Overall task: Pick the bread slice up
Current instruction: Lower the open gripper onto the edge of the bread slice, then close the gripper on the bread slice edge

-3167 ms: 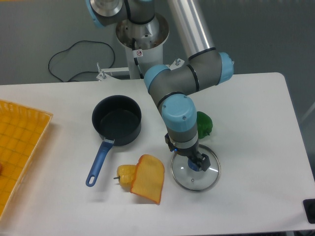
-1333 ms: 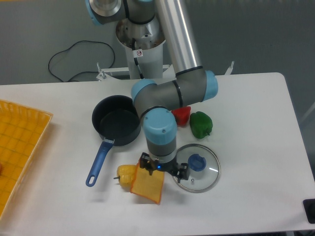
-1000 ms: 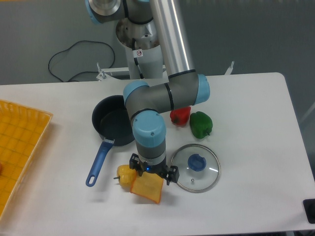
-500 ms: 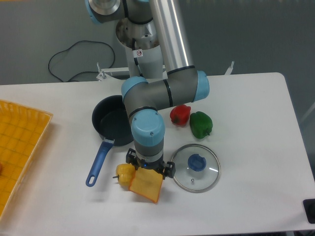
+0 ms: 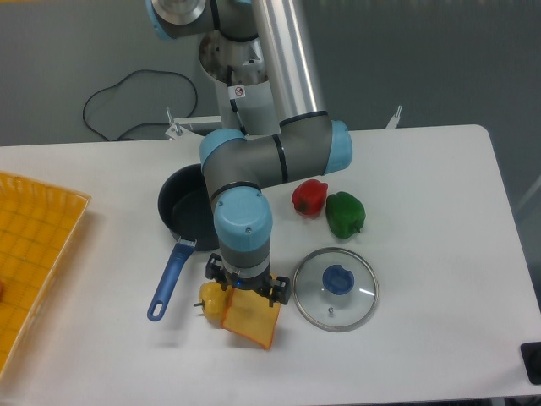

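Observation:
I will next take hold of the bread slice by its end (image 5: 247, 298) beside the yellow pepper with my gripper, so that I can pick the slice up.
The bread slice (image 5: 252, 323) is a flat yellow-orange piece with a darker crust edge. It lies on the white table near the front, and my wrist covers its upper part. My gripper (image 5: 243, 286) points straight down over that upper edge. Its black fingers (image 5: 276, 293) stand spread to either side of the slice, so it looks open. Whether the fingertips touch the slice is hidden under the wrist.
A small yellow pepper (image 5: 211, 298) lies against the slice's left side. A glass lid (image 5: 336, 288) with a blue knob lies to the right. A dark pot (image 5: 188, 211) with a blue handle (image 5: 169, 279) sits behind-left. Red (image 5: 309, 196) and green (image 5: 345, 213) peppers sit behind. A yellow tray (image 5: 34, 245) is far left.
The gripper left the glass lid and swept left until it stood over the bread slice. In the last half second it shifted a little further left and down; the slice stayed on the table.

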### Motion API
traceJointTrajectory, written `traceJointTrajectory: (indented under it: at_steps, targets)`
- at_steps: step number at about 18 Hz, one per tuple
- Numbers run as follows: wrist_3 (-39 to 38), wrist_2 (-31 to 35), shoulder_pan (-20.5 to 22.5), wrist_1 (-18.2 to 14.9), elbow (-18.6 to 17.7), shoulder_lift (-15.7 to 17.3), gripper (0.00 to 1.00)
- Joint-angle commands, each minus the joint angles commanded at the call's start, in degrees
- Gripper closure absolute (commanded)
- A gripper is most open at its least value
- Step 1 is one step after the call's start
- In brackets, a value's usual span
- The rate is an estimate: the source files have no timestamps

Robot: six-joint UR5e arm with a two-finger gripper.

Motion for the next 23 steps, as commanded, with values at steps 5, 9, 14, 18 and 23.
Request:
traceJointTrajectory:
  at_steps: [5, 9, 14, 18, 23]
  targets:
    - [1.5, 0.2, -0.7, -0.5, -0.3, 0.1, 0.00]
    - [5.6, 1.1, -1.2, -0.5, -1.4, 0.2, 0.00]
    - [10.3, 2.8, -1.2, -0.4, -1.3, -0.2, 0.00]
    - [10.5, 2.8, -1.1, -0.3, -1.2, -0.6, 0.00]
    - [10.5, 2.8, -1.1, -0.3, -1.8, -0.7, 0.00]
